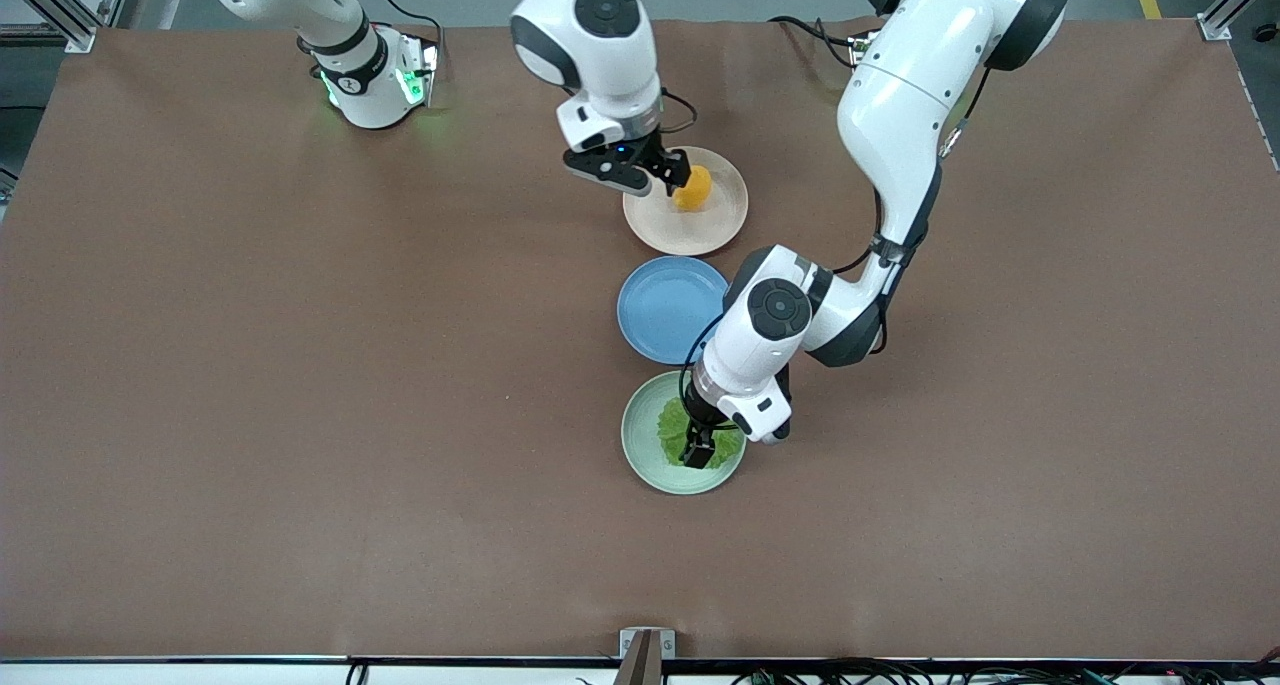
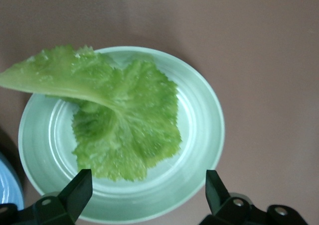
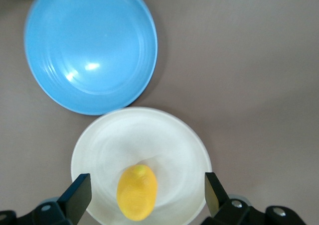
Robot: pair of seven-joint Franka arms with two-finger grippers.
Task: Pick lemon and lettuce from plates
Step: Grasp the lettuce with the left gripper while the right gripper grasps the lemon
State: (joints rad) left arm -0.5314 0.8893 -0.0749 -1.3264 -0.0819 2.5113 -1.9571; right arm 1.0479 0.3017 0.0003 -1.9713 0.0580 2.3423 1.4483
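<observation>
My left gripper's fingers are above the plate's rim and short of the lettuce, so my left gripper has to lower about 4 cm toward the lettuce first and then close on it.
The lemon (image 1: 693, 188) lies on the beige-pink plate (image 1: 722, 223), farthest from the front camera. My right gripper (image 1: 668, 177) hangs open just over it; in the right wrist view the lemon (image 3: 137, 191) sits between the spread fingers on that plate (image 3: 174, 140). The lettuce (image 1: 672, 427) lies on the mint green plate (image 1: 640, 453), nearest the front camera. My left gripper (image 1: 697, 454) is open low over that plate. In the left wrist view the leaf (image 2: 124, 130) lies flat with its pale stem end raised, and the fingers stand over the plate's rim (image 2: 204, 135).
An empty blue plate (image 1: 670, 307) lies between the two plates, and also shows in the right wrist view (image 3: 89, 46). The brown table top (image 1: 300, 365) is bare elsewhere. The right arm's base (image 1: 370, 85) stands at the table's top edge.
</observation>
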